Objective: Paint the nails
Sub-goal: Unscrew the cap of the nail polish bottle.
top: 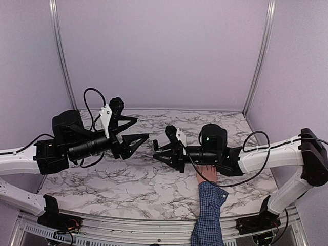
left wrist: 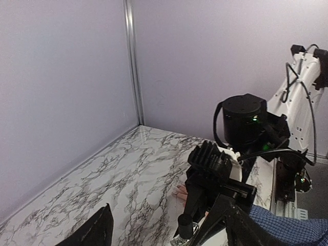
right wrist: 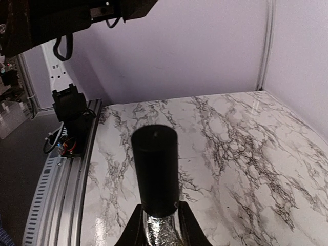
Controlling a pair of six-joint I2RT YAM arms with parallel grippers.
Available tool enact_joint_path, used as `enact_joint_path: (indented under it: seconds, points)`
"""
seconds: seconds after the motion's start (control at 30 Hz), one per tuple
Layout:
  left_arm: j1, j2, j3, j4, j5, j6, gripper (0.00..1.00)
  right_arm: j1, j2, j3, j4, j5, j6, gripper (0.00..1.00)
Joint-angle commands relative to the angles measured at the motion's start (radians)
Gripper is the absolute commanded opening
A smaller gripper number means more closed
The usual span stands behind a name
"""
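Observation:
I will next use my left gripper to grab the bottle by its black cap (top: pixel 156 145) (left wrist: pixel 185 226) and twist it open, while the bottle's body stays in my right gripper.
A pale hand (top: pixel 207 174) in a blue checked sleeve (top: pixel 210 210) lies flat on the marble table, mostly under my right arm. Its fingertips (left wrist: pixel 179 192) show in the left wrist view; the nails are too small to make out. My right gripper (top: pixel 160 149) is shut on a small bottle with a black cap (right wrist: pixel 155 171) and a glittery grey body (right wrist: pixel 160 231), held upright just left of the hand. The bottle also shows in the left wrist view (left wrist: pixel 185 225). My left gripper (top: pixel 137 129) is open and empty, raised to the left of the bottle and facing it.
The marble tabletop (top: pixel 138 179) is enclosed by lilac walls with metal corner posts (top: pixel 61 56). The right arm's motor housing (left wrist: pixel 245 120) stands above the hand. The metal base rail (right wrist: pixel 56 205) runs along the near edge.

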Motion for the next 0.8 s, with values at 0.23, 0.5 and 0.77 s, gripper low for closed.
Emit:
enact_joint_path:
  seconds: [0.23,0.5,0.77]
  points:
    - [0.001,-0.098,-0.060,-0.063,0.495,0.162,0.73,0.018,-0.069,0.004,-0.071,-0.507,-0.044,0.00]
    - [-0.001,-0.020,-0.007,-0.063,0.694,0.178,0.66,0.066,-0.073,0.074,-0.219,-0.595,-0.110,0.00]
    - [-0.018,0.081,0.047,-0.065,0.827,0.228,0.58,0.092,-0.057,0.105,-0.252,-0.635,-0.117,0.00]
